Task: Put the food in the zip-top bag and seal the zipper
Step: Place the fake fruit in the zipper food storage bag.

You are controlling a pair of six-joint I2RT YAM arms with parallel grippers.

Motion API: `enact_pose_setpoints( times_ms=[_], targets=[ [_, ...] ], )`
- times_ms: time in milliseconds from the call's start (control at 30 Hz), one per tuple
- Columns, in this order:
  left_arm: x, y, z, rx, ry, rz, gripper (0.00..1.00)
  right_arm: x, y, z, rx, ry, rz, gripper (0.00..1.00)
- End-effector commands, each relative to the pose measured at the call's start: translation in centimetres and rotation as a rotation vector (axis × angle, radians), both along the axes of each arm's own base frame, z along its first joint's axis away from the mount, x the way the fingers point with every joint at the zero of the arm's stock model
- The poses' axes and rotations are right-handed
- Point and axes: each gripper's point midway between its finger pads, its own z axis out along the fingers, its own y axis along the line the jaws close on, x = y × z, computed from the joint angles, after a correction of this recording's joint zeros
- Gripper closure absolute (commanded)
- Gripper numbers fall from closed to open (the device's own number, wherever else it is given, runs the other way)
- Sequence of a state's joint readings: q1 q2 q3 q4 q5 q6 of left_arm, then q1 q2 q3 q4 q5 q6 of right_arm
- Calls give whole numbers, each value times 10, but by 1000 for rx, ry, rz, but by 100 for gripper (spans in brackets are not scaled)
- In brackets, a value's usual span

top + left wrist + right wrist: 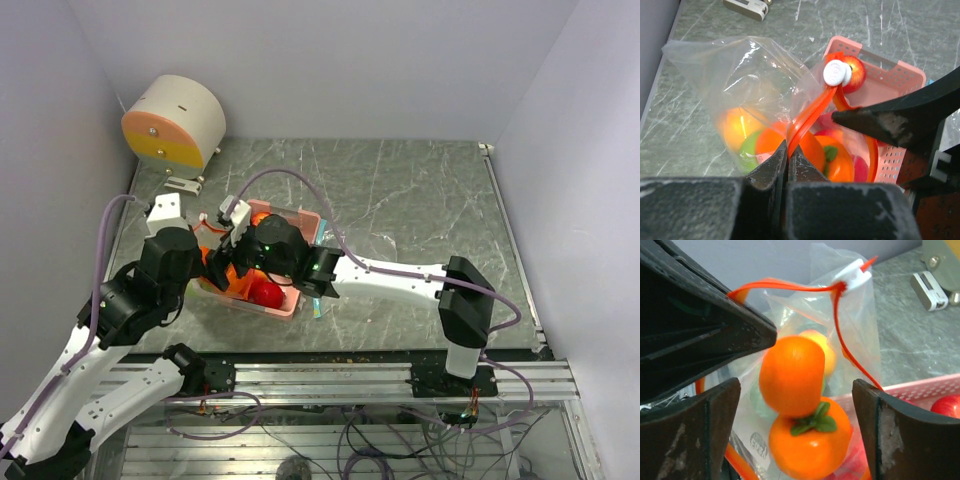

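The robot's right gripper needs to grab the orange-red zipper on its basket side (871,145), clear of the white slider (836,73). The slider then stays free, so the zipper can be sealed.
The clear zip-top bag (740,75) stands open beside the pink basket (890,75). Its zipper strip (812,112) is orange-red with a white slider (836,73), not teal. My left gripper (788,147) is shut on this strip and holds the mouth up. In the bag lie oranges (827,155), a yellow-orange fruit (735,125) and a green apple (751,147). My right gripper (795,405) is open over the mouth. A blurred orange (790,370) is between its fingers (875,410), touching neither, above a leafed orange (812,440). A red apple (856,74) sits in the basket.
A round cream and orange drum (175,122) stands at the back left, with a small white device (183,184) in front of it. The basket (300,215) sits left of the table's middle, under both grippers. Grey walls close in on both sides.
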State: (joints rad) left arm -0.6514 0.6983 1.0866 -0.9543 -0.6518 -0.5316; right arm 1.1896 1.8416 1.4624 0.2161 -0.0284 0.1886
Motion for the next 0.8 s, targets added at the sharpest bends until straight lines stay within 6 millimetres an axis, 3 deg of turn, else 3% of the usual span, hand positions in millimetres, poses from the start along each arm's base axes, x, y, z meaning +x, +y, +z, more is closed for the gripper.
enact_pose_setpoints(
  times_ms=[0,300,533,767],
  targets=[
    [6,3,4,-19,-38,41,93,3,-15,13,13,-37,-49,1],
    [7,5,5,-16,-41,58,93,-19,-53,36,34,-31,-49,0],
    [4,7,12,-29,-59,63,93,-23,-79,-6,-78,85,-109,8],
    [3,9,12,-31,-66,66,93,-46,-75,-32,-89,221,-36,15]
  ],
)
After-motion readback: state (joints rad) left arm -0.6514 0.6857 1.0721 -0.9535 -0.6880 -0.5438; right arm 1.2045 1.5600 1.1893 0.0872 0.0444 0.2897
